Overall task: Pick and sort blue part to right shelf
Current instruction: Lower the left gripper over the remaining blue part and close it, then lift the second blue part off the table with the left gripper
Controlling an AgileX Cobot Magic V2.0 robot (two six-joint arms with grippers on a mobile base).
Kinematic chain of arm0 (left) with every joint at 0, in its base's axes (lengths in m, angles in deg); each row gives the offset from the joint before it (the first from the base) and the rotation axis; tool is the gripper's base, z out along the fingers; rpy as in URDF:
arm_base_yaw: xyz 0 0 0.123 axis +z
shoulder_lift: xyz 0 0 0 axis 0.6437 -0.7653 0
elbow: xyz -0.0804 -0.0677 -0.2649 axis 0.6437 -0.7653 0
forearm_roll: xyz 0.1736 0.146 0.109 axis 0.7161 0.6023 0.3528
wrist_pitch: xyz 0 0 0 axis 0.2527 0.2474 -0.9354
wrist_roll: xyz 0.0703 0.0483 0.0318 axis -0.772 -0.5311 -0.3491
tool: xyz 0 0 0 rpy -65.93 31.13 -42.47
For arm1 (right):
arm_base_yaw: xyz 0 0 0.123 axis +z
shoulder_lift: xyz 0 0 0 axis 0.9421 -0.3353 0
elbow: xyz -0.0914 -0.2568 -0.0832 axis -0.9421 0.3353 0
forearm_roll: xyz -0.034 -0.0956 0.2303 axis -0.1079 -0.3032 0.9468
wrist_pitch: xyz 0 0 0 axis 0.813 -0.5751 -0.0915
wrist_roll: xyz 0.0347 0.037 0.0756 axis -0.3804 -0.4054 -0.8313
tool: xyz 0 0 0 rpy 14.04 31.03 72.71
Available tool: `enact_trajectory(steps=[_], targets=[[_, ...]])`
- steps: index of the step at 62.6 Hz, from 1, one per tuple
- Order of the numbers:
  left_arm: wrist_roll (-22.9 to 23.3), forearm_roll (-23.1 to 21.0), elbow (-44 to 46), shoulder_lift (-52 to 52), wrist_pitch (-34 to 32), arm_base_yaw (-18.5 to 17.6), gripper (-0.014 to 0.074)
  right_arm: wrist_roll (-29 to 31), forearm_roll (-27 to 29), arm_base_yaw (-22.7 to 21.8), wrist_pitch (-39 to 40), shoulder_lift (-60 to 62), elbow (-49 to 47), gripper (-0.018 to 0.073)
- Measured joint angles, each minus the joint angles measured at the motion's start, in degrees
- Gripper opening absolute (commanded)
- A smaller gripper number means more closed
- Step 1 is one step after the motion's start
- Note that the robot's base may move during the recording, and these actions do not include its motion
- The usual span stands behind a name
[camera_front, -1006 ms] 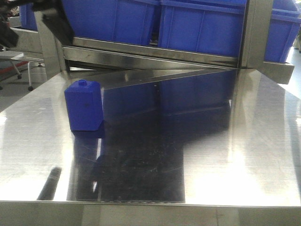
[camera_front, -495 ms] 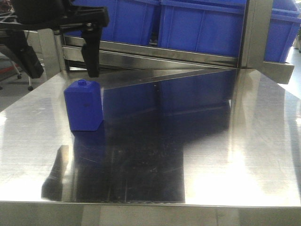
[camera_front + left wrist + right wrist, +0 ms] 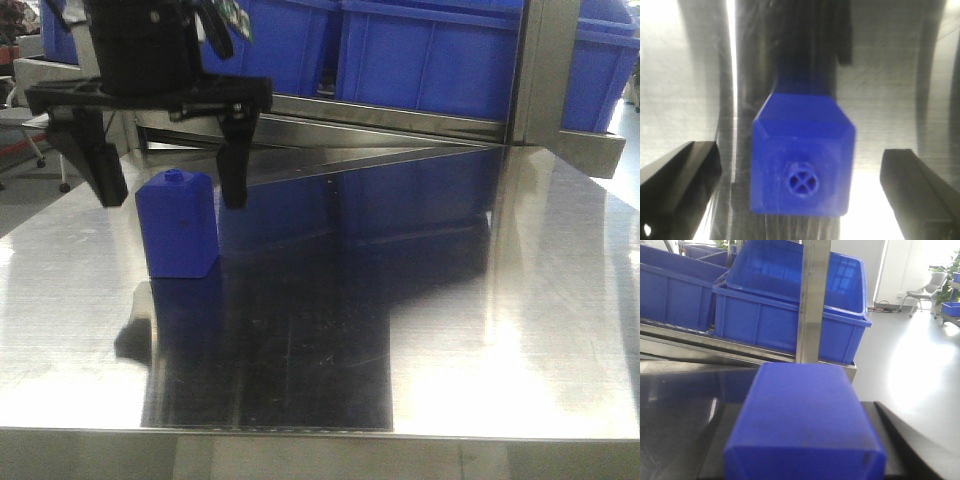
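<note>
I need to grip the blue part by its sides with my left gripper next, so the blue part's round knob (image 3: 174, 176) stays free on the way to the shelf.
A blue part (image 3: 180, 225), a box-shaped block with a small round knob on top, stands upright on the left of the steel table (image 3: 450, 300). My left gripper (image 3: 173, 200) hangs open over it, one black finger on each side and clear of its walls. From the left wrist the part (image 3: 802, 170) sits centred between the fingers (image 3: 680, 190), with gaps on both sides. The right gripper (image 3: 807, 407) does not appear in the front view. Its own camera shows a second blue part (image 3: 805, 425) filling the space between its dark fingers, which press against both sides.
Several big blue bins (image 3: 430, 60) stand on a steel shelf (image 3: 330, 115) behind the table, with an upright steel post (image 3: 545, 70) at the right. The right wrist view shows the same bins (image 3: 790, 315) and post (image 3: 812, 300). The table's front edge (image 3: 320, 435) runs close to the camera.
My left gripper has come in from the upper left and dropped down, so its open fingers now flank the blue part. The part has stayed put.
</note>
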Motion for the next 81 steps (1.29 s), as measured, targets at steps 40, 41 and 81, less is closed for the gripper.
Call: enact_trajectory(steps=[40,41,81], targets=[[0.0,-0.76,0.51,-4.02,0.3,0.24,0.0595,0.0,0.0,0.0,0.0,0.0,0.0,0.0428],[0.0,-0.76,0.51,-4.02,0.3,0.24,0.0584,0.0,0.0,0.0,0.0,0.0,0.0,0.0428],[0.0,-0.9,0.51,-4.02,0.3,0.45,0.044,0.0,0.0,0.0,0.0,0.0,0.0,0.0428]])
